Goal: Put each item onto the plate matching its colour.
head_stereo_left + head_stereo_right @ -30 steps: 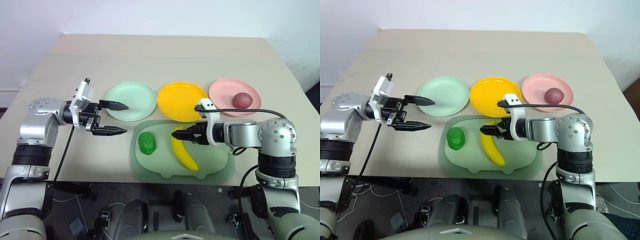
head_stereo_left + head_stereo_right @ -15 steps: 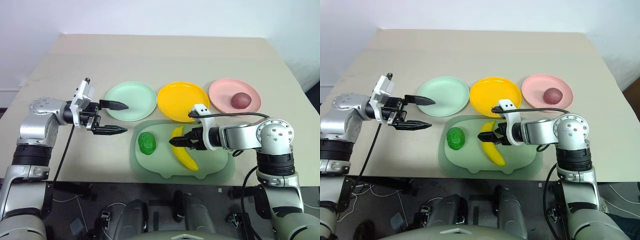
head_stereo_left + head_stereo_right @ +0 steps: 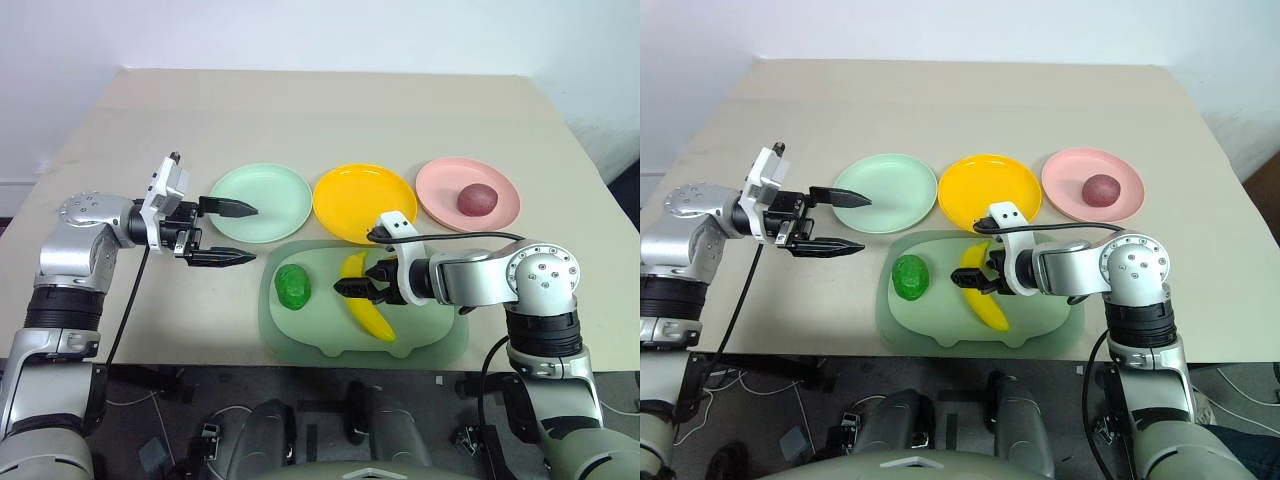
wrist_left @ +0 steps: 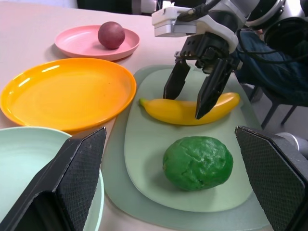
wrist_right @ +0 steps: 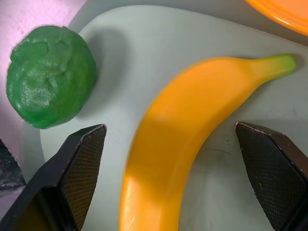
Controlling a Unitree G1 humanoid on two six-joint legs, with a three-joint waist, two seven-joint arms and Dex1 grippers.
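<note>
The robot's right gripper next needs to grab the banana by its curved middle (image 5: 168,125), so that it can put the banana on the yellow plate.
A curved yellow banana (image 3: 368,302) and a bumpy green vegetable (image 3: 293,286) lie on the pale green pig-shaped board (image 3: 320,328). The dark red fruit (image 3: 476,198) sits on the pink plate (image 3: 438,188). Behind the board, the yellow plate (image 3: 364,203) and the mint green plate (image 3: 262,203) hold nothing. My right gripper (image 3: 352,288) is open and points down over the banana's middle. In the left wrist view its two fingers (image 4: 174,83) stand on either side of the banana (image 4: 185,111). My left gripper (image 3: 249,237) hangs open at the near left rim of the mint plate.
The beige table (image 3: 330,110) stretches well beyond the plates to a white wall. The pig-shaped board reaches close to the table's front edge. A black cable (image 3: 470,238) runs along my right forearm.
My right gripper has moved left and down along the board and rolled its wrist. It now stands astride the banana's middle. The left arm has stayed put.
</note>
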